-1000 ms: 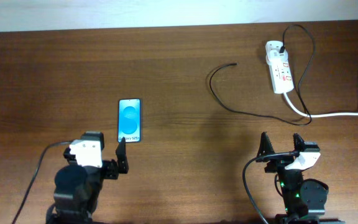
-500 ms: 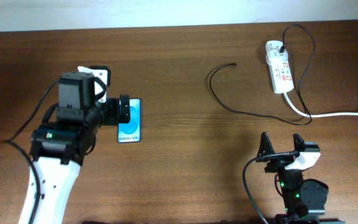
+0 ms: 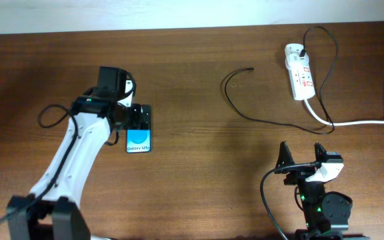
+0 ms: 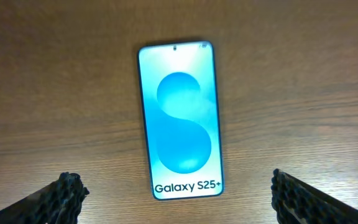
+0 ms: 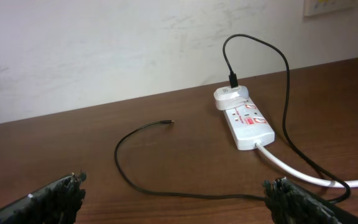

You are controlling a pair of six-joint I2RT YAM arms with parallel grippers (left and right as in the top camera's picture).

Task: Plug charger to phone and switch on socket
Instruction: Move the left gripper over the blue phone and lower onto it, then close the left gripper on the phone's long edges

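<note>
I will next grab the phone across its long edges with my left gripper, its lettered end free, to hand it to my right gripper.
The phone lies flat on the table at the left, blue screen up, reading "Galaxy S25+"; it lies in the middle of the left wrist view. My left gripper hovers over the phone's far end, open and empty, its fingers wide apart. The charger's black cable runs from the white socket strip across the table; its plug tip lies free. My right gripper is open and empty at the front right. In the right wrist view, cable, tip and socket show.
The socket's thick white cord runs right and off the table's edge. A white wall borders the table's far edge.
My left arm has swung from the front left out over the phone, and its gripper now covers the phone's far end. The right arm, cable and socket have not moved.
</note>
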